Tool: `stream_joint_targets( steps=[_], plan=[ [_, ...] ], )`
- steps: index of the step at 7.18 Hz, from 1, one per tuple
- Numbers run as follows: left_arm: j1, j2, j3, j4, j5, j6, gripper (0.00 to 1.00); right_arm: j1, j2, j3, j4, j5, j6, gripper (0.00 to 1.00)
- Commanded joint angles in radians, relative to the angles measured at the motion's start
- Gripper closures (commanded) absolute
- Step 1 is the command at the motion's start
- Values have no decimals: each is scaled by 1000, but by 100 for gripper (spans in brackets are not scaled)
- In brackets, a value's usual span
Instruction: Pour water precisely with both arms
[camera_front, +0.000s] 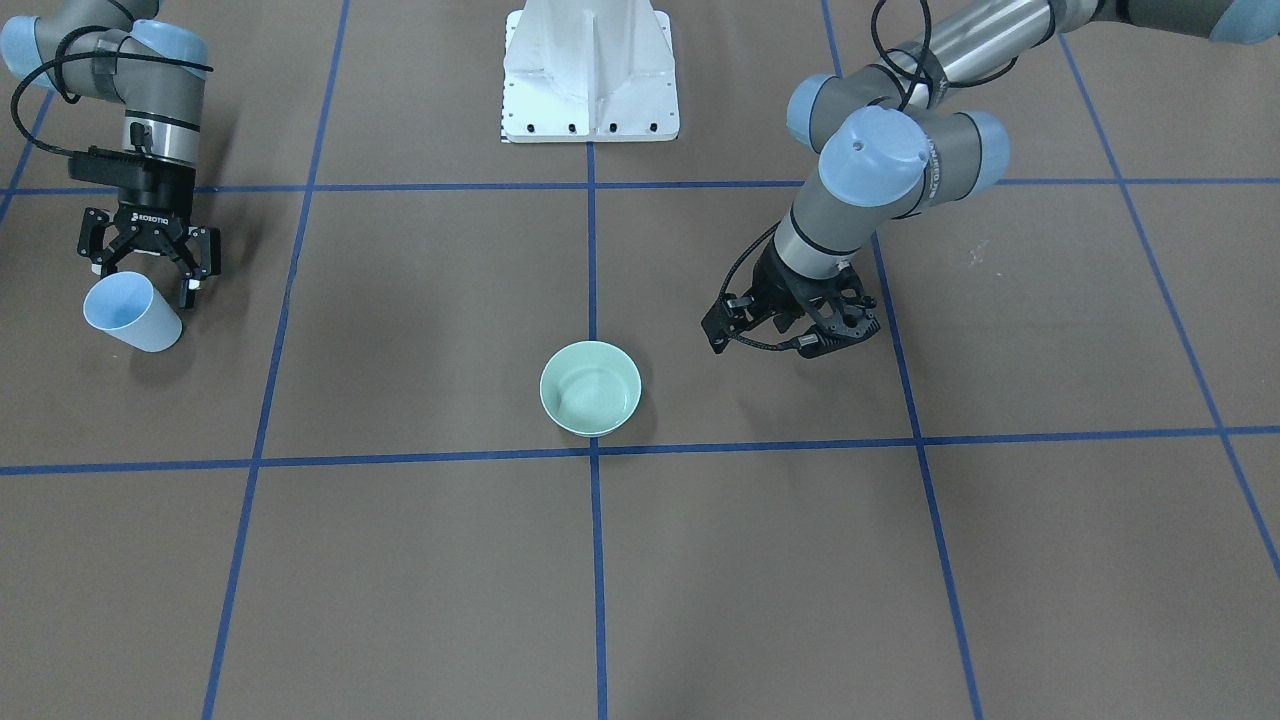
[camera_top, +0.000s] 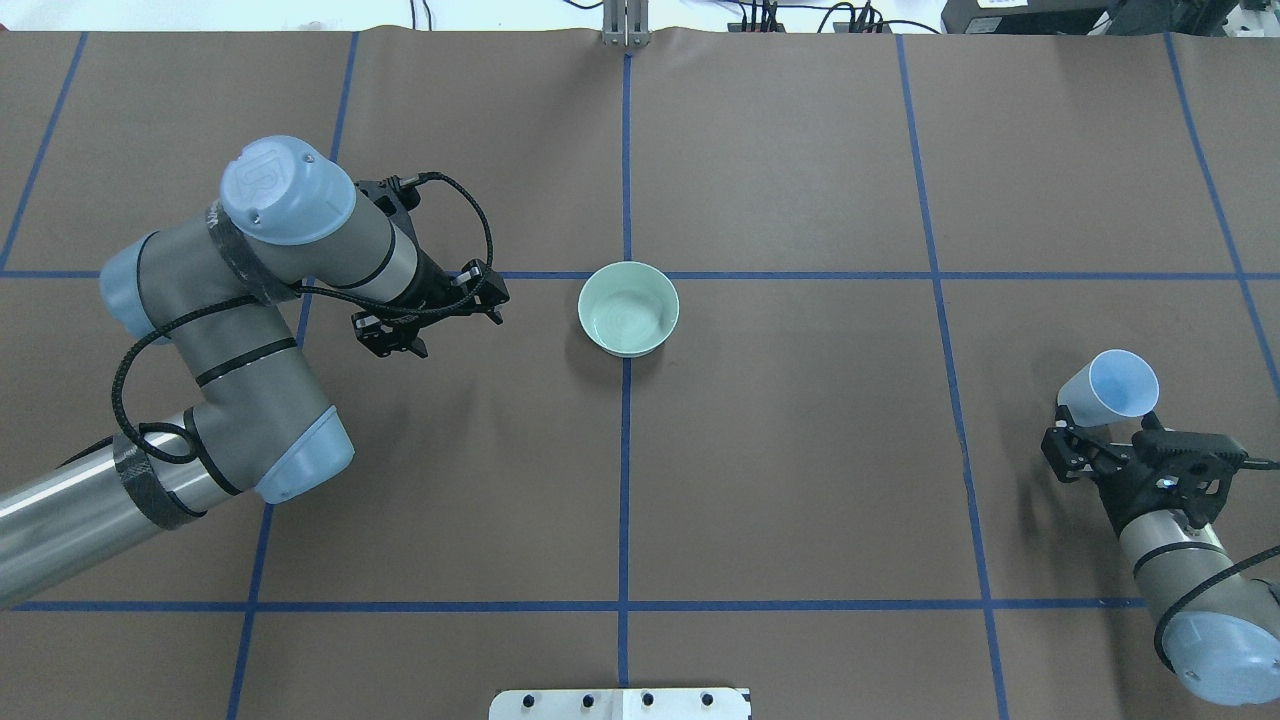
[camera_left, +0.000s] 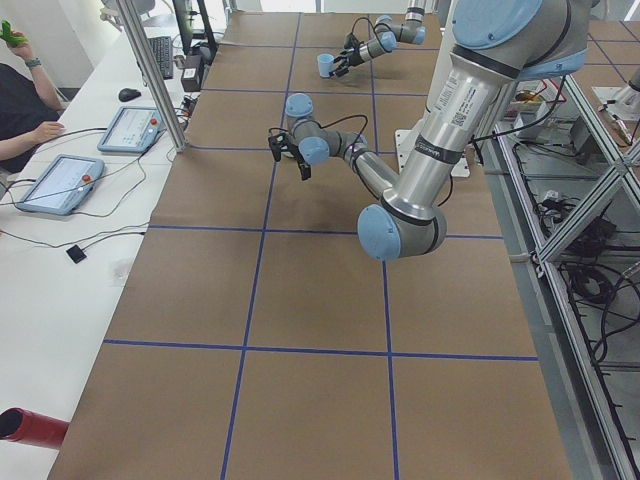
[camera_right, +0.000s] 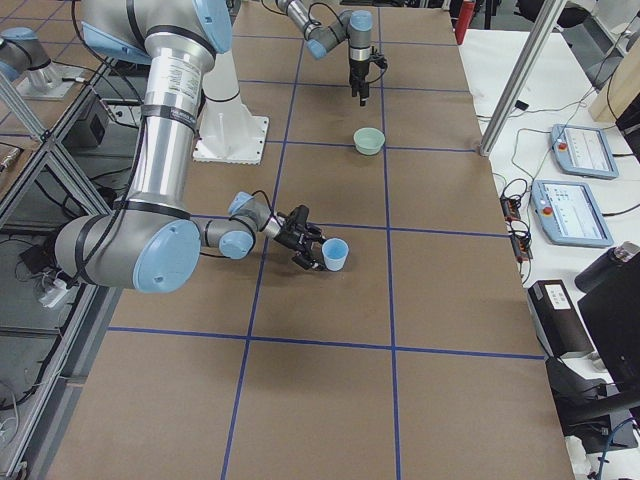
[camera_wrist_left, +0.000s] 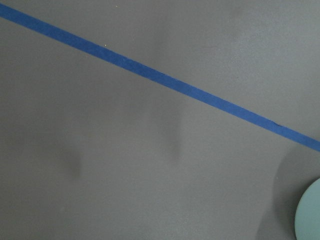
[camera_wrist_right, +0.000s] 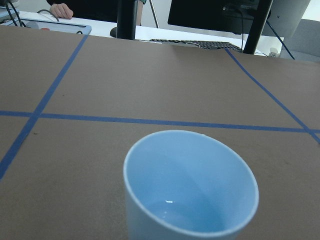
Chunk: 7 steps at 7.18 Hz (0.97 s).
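My right gripper must go forward before closing on the light blue cup, as its fingers end behind the middle of the cup's body (camera_front: 142, 320).
A light blue cup (camera_front: 132, 313) (camera_top: 1108, 388) stands on the brown table near the robot's right end, and a little water (camera_wrist_right: 192, 216) shows in its bottom. My right gripper (camera_front: 146, 280) (camera_top: 1104, 436) lies low behind it, open, its fingers spread just short of the cup's sides without gripping it. A pale green bowl (camera_front: 590, 388) (camera_top: 628, 308) sits at the table's centre and looks empty. My left gripper (camera_front: 832, 340) (camera_top: 398, 343) points down at the table beside the bowl, apart from it. Its fingers are open with nothing in them. The bowl's rim (camera_wrist_left: 311, 215) shows at the left wrist view's lower right corner.
The white bolted pedestal (camera_front: 590, 75) (camera_top: 620, 703) stands at the robot's side of the table. Blue tape lines (camera_front: 592, 300) cross the brown surface. Beyond the far edge are tablets (camera_left: 60, 182) and an operator (camera_left: 22, 105). A red cylinder (camera_left: 28, 426) lies near the left end.
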Motion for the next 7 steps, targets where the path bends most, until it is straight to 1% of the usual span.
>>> stream_joint_targets(
  steps=[1, 3, 7],
  plan=[
    [1, 1, 1, 0, 0, -1, 0, 40, 21, 3, 3, 0, -68, 1],
    [1, -1, 1, 0, 0, -1, 0, 46, 21, -3, 34, 3, -73, 1],
    [1, -1, 1, 0, 0, -1, 0, 58, 27, -35, 35, 5, -72, 1]
  ],
)
